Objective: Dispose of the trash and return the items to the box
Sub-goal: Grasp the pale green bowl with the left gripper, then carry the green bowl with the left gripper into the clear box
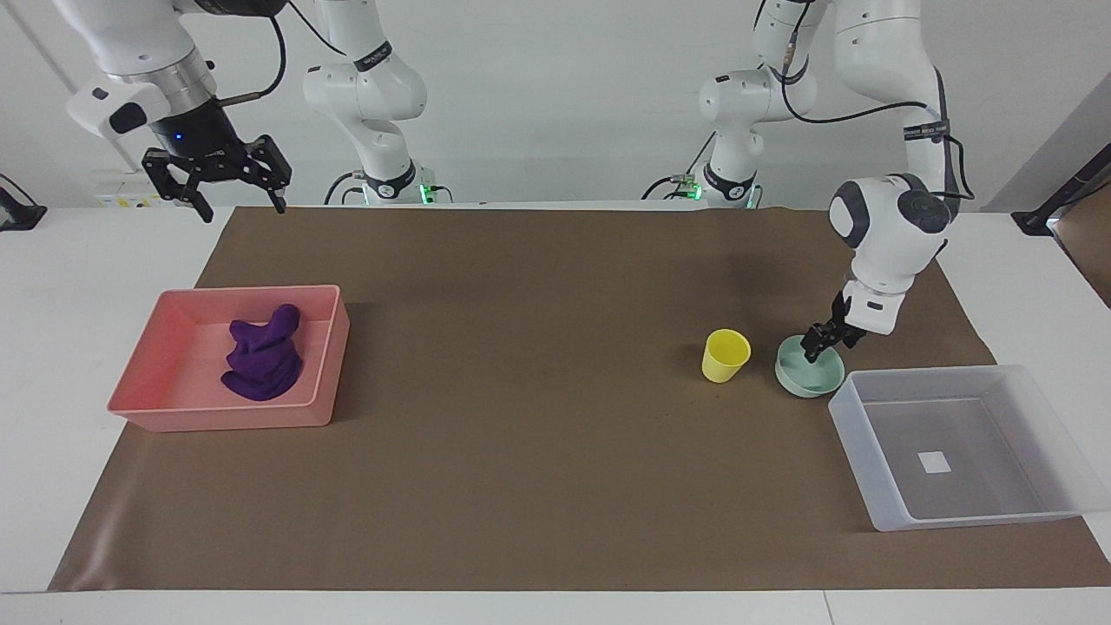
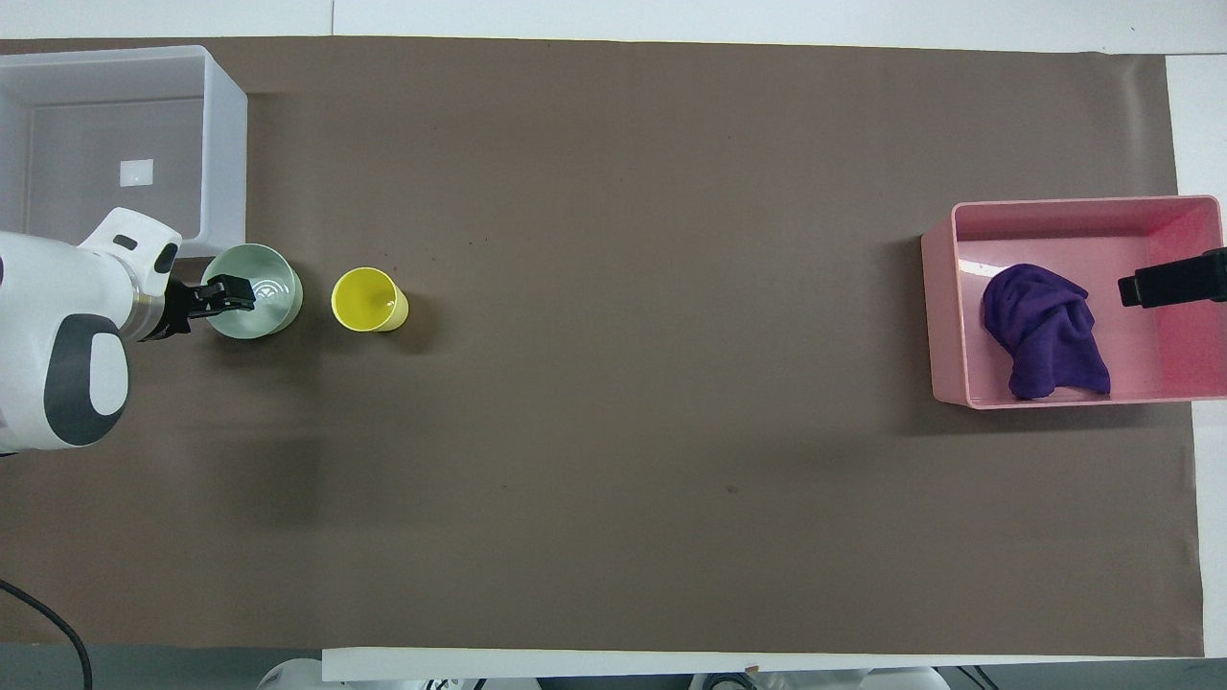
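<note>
Next, my left gripper grabs the mint-green bowl by its rim (image 2: 212, 268), to return items to the translucent box.
The mint-green bowl (image 1: 816, 375) and the yellow cup (image 1: 726, 354) stand side by side on the brown mat, just nearer to the robots than the translucent box (image 1: 868, 486), which holds nothing. My left gripper (image 1: 825, 345) is down at the bowl, open, its fingers astride the rim; in the overhead view my left gripper (image 2: 230, 295) is over the bowl's edge (image 2: 273, 297), beside the cup (image 2: 367, 299). The purple rag (image 1: 263, 360) lies in the pink tray (image 1: 226, 417). My right gripper (image 1: 244, 213) waits open, high over the mat's edge.
The box (image 2: 222, 144) sits at the left arm's end of the table. The pink tray (image 2: 1054, 209) with the rag (image 2: 1045, 331) sits at the right arm's end, and the right gripper's tip (image 2: 1169, 287) shows over it. A brown mat (image 1: 538, 417) covers the table.
</note>
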